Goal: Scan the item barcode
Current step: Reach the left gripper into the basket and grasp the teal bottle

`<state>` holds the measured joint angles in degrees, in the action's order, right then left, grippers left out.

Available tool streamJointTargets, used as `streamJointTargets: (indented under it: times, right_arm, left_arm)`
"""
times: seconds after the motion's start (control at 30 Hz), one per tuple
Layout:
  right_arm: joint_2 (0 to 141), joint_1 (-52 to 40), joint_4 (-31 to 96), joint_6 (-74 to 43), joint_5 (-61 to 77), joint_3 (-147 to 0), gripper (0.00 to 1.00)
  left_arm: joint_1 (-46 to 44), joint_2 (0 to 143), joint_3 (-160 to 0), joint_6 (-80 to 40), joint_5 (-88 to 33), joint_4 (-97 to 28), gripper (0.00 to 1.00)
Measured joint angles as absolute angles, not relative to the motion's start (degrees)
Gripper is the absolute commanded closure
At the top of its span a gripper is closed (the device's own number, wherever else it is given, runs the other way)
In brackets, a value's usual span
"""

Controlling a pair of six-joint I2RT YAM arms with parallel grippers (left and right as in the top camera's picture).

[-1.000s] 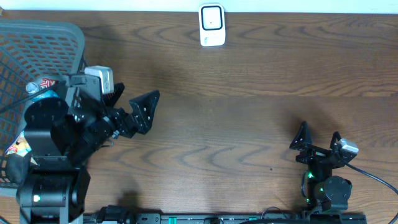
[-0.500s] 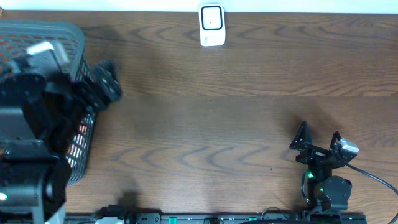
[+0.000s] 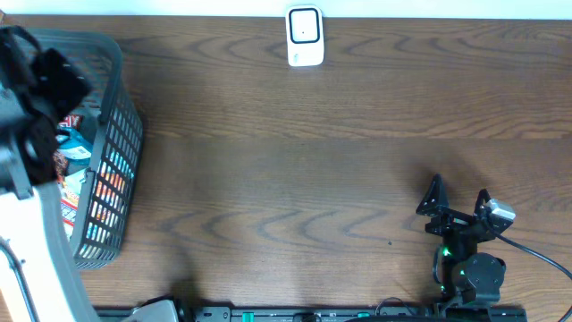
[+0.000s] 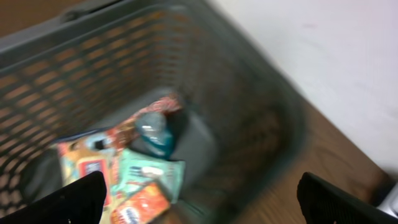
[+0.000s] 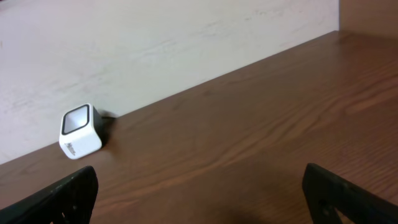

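The scanner needs to read the barcode on the bottle's other sides, which should stay uncovered. So my left gripper will next grab the teal bottle (image 4: 153, 132) across its sides.
The items are colourful snack packets (image 4: 144, 175) and a teal bottle (image 4: 153, 132), lying in the bottom of a grey mesh basket (image 3: 114, 134) at the table's left end. My left gripper (image 4: 205, 211) hangs open above the basket's inside, its two dark fingers (image 4: 73, 202) wide apart with nothing between them. The view is blurred by motion. The white barcode scanner (image 3: 304, 37) stands at the table's back edge, also seen as the scanner (image 5: 79, 132) in the right wrist view. My right gripper (image 3: 458, 209) rests open and empty at the front right.
The basket's wall (image 4: 261, 118) rises between the packets and the brown table (image 3: 313, 170). A pale wall (image 5: 155, 43) runs behind the scanner. A cable (image 3: 536, 255) trails from the right arm's gripper end.
My left arm has swung left from over the table to above the basket, and the packets now show below it. The right arm has not moved.
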<state>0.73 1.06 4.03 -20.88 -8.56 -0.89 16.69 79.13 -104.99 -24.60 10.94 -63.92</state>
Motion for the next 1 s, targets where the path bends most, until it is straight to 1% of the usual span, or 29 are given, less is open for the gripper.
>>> streamJointTargets:
  times: [0.1,0.27,0.43,0.63,1.0]
  right_arm:
    - [0.73,1.06,4.03,-20.88,-8.56,-0.89,0.01]
    - [0.73,1.06,4.03,-20.88,-8.56,-0.89,0.01]
    - [0.73,1.06,4.03,-20.88,-8.56,-0.89,0.01]
    - [0.71,1.06,4.03,-20.88,-8.56,-0.89,0.01]
    - [0.73,1.06,4.03,-20.88,-8.56,-0.89,0.01]
  left_arm:
    - [20.88,82.21,-104.99,-25.96,11.33,-64.18,0.02]
    - [24.21,87.79,-105.01,-28.45,11.57,-66.65,0.02]
    - [25.78,93.14,-105.03,-32.53,11.57,-69.01,0.02]
    - [27.0,101.47,-105.03,-37.01,11.7,-68.6,0.02]
    - [27.05,112.81,-105.03,-38.76,11.77,-66.19,0.02]
